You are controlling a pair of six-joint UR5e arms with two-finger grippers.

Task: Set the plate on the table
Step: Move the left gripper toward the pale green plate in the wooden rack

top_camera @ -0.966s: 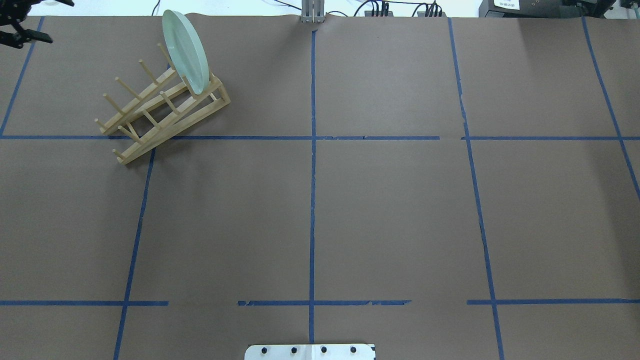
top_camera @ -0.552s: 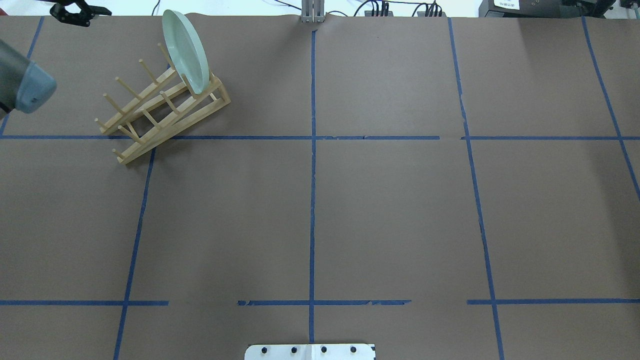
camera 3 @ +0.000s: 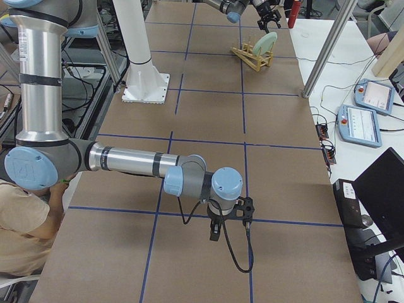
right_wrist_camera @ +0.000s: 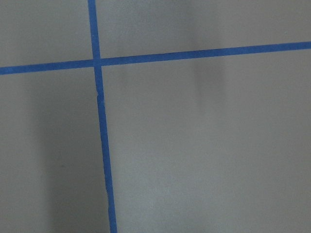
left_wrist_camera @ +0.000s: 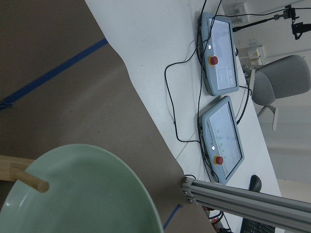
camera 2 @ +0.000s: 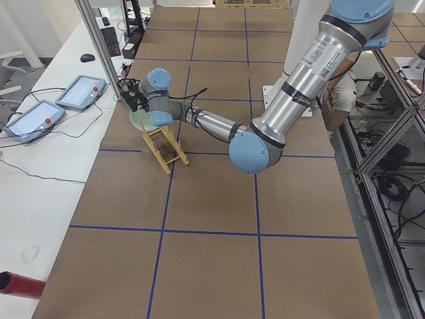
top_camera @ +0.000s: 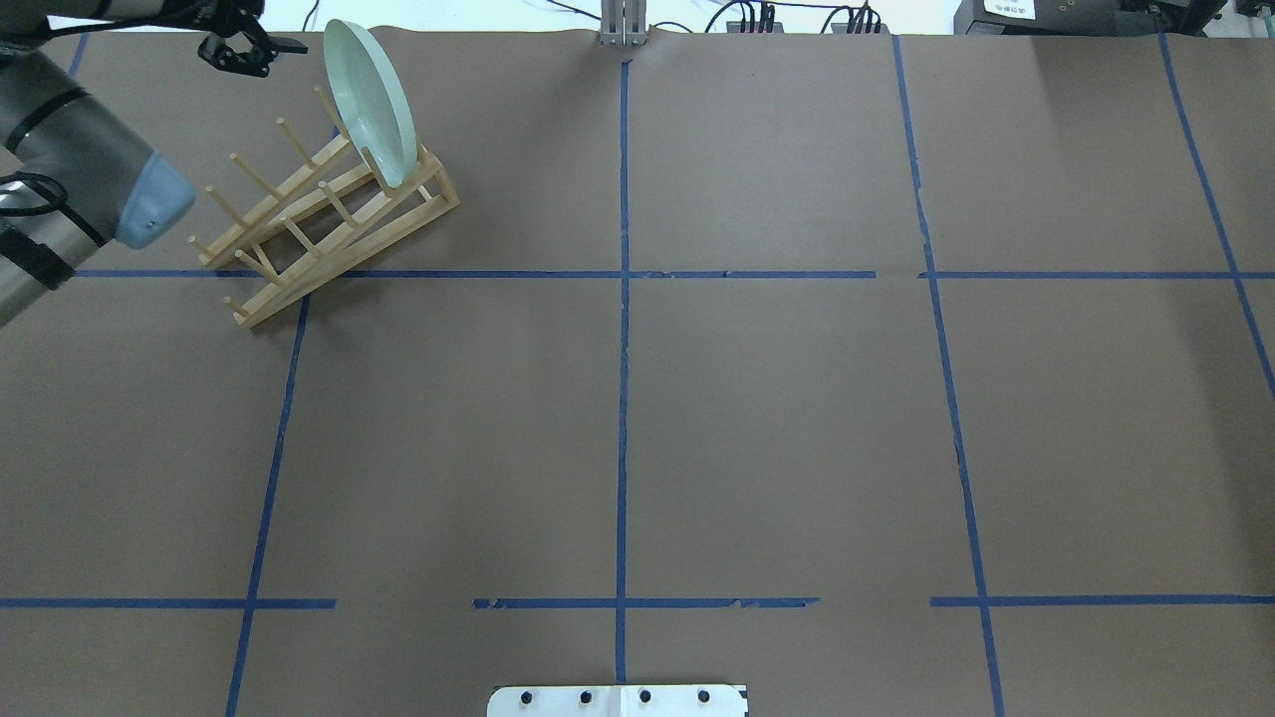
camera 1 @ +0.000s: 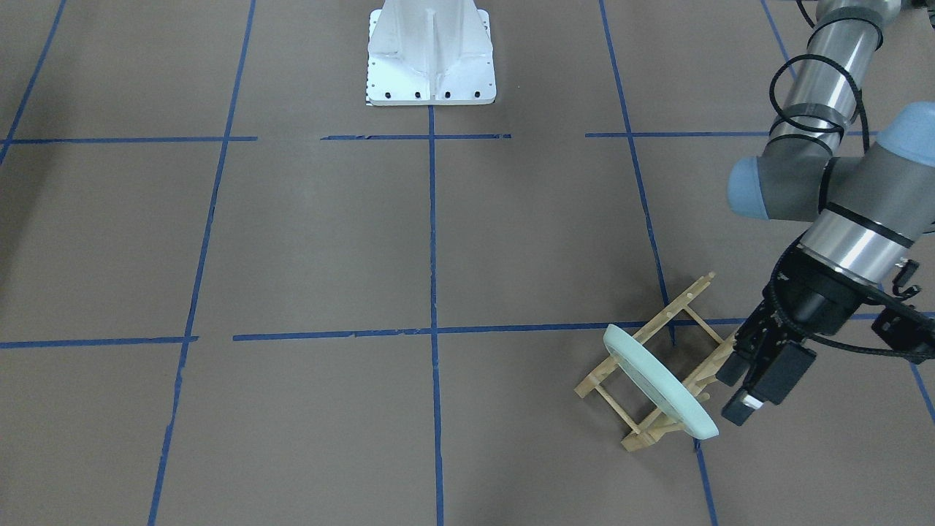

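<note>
The plate's round side spreads far wider than my left gripper's fingers, so my left gripper next needs to pinch the plate by its thin exposed rim [camera 1: 710, 430] [left_wrist_camera: 159, 224].
The pale mint-green plate [top_camera: 374, 100] stands on edge in the far slot of the light wooden peg rack [top_camera: 319, 219] at the table's [top_camera: 777, 418] far left. My left gripper [top_camera: 261, 52] hangs just left of the plate's upper rim, open and empty, apart from it. In the front view the plate [camera 1: 657, 380] leans in the rack [camera 1: 687, 307] with my left gripper [camera 1: 752, 394] close beside it. The left wrist view shows the plate's [left_wrist_camera: 82, 194] inner face and one peg. My right gripper [camera 3: 218, 230] hovers well above bare table far from the rack; it is open.
The white bolted robot base [top_camera: 618, 700] sits at the near middle edge. An aluminium post [top_camera: 623, 25] stands at the far edge. Beyond the table's far edge a white bench holds teach pendants [left_wrist_camera: 221, 53] and cables. The rack's other slots hold nothing.
My left arm has swung in from the left edge, and its gripper has moved right along the far edge until it is next to the plate's rim. Plate and rack have not moved.
</note>
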